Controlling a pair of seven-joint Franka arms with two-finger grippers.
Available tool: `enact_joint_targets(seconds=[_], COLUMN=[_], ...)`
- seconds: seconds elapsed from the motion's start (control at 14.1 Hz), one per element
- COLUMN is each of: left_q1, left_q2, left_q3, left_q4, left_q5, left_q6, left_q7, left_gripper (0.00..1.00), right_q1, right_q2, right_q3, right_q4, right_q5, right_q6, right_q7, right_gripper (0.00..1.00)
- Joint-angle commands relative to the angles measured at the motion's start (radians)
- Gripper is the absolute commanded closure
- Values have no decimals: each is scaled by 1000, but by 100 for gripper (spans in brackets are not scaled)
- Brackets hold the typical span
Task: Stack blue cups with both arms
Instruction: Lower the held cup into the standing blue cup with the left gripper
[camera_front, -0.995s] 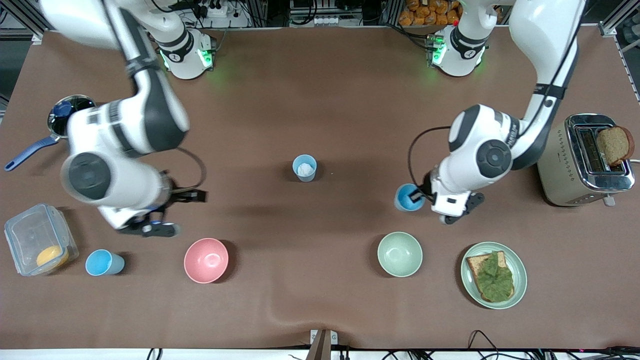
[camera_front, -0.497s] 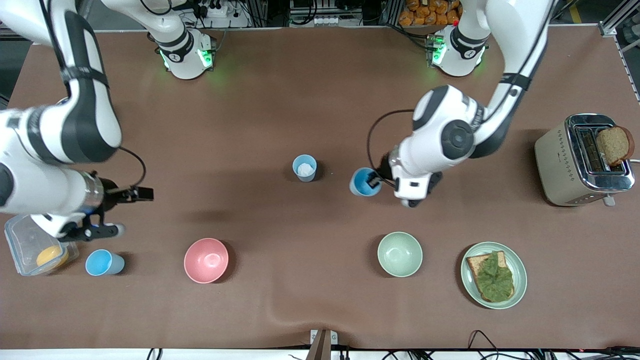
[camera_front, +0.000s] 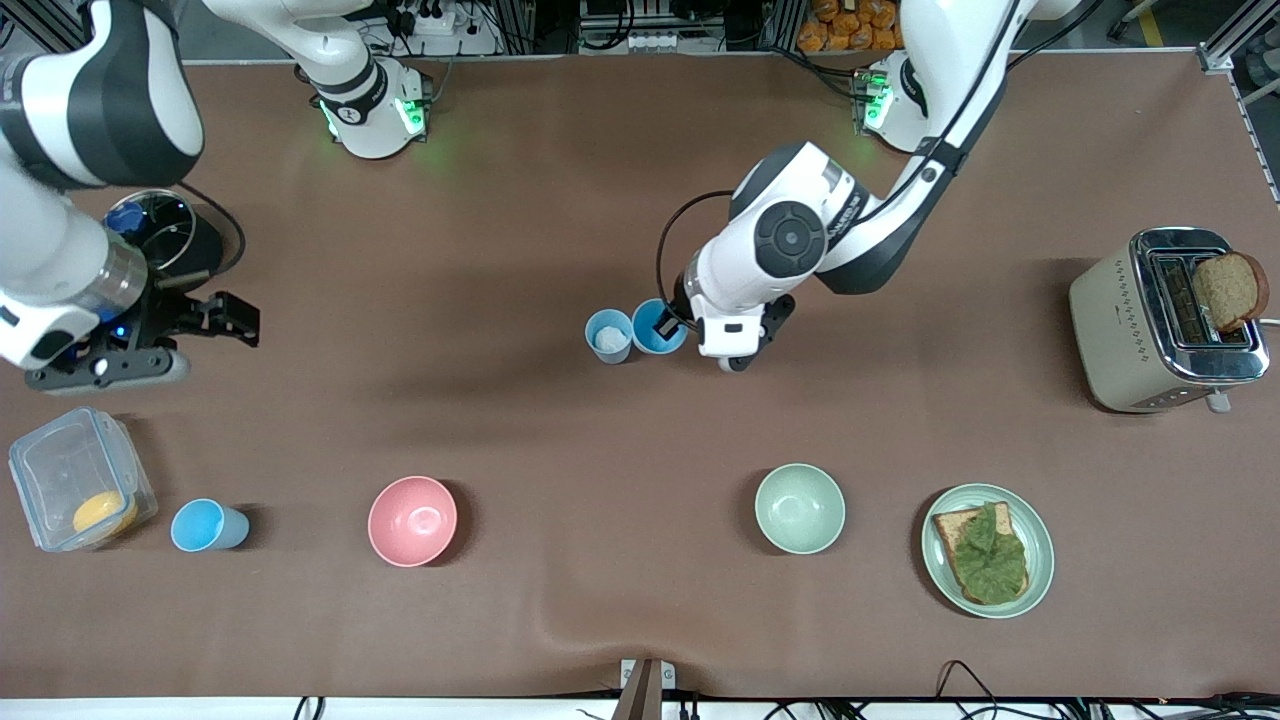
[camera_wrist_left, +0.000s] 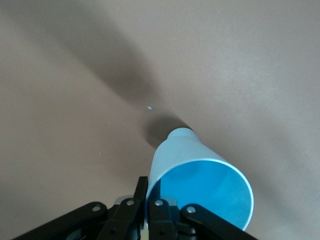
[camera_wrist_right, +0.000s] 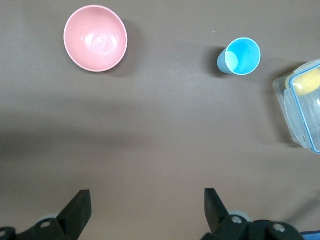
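Observation:
The blue cup hangs outside the second cup's rim; my left gripper should hold it and move about 8 cm across, over the second cup, and about 5 cm down before letting go.
My left gripper (camera_front: 664, 327) is shut on the rim of a blue cup (camera_front: 652, 325), one finger inside and one outside. It holds the cup right beside a second blue cup (camera_front: 609, 335) at the table's middle, which has something white inside. In the left wrist view the held cup (camera_wrist_left: 200, 175) is tilted over bare table, with my left gripper (camera_wrist_left: 148, 195) pinching its wall. A third blue cup (camera_front: 205, 526) stands near the front camera at the right arm's end and also shows in the right wrist view (camera_wrist_right: 240, 56). My right gripper (camera_front: 105, 368) (camera_wrist_right: 147, 207) is open, empty and high above the table.
A pink bowl (camera_front: 412, 520) (camera_wrist_right: 95, 38) and a pale green bowl (camera_front: 799, 508) stand nearer the camera. A clear container (camera_front: 75, 490) holds something yellow. A pot (camera_front: 150, 215) sits below the right arm. A toaster (camera_front: 1165, 320) and a plate with toast (camera_front: 1030, 590) stand at the left arm's end.
My left gripper has carried its blue cup toward the table's middle, up beside the cup with the white thing. My right gripper has swung toward its end of the table, farther from the front camera.

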Motion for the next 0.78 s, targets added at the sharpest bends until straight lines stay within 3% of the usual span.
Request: enact_joint_targets(seconds=[0.0,0.21,0.71], left_q1=[-43,-85,-152], left_q2=[36,58,110], left_q3=[13,13,18], left_q4=[57,61,110], left_q5=[50,142,169], left_q6=[-11,-13,-11], left_q7=[-97,-201,-323], left_gripper=[100,100,100], right_q1=[-88,-139,-215], right_q2=[-80,-74,-103], right_q3=[45,46,114], right_q4=[-76,13,105], right_q5=[41,69,59], right_q6=[-37,-201,-227], right_q7=[-22,-34,-26], right_gripper=[0,0,0])
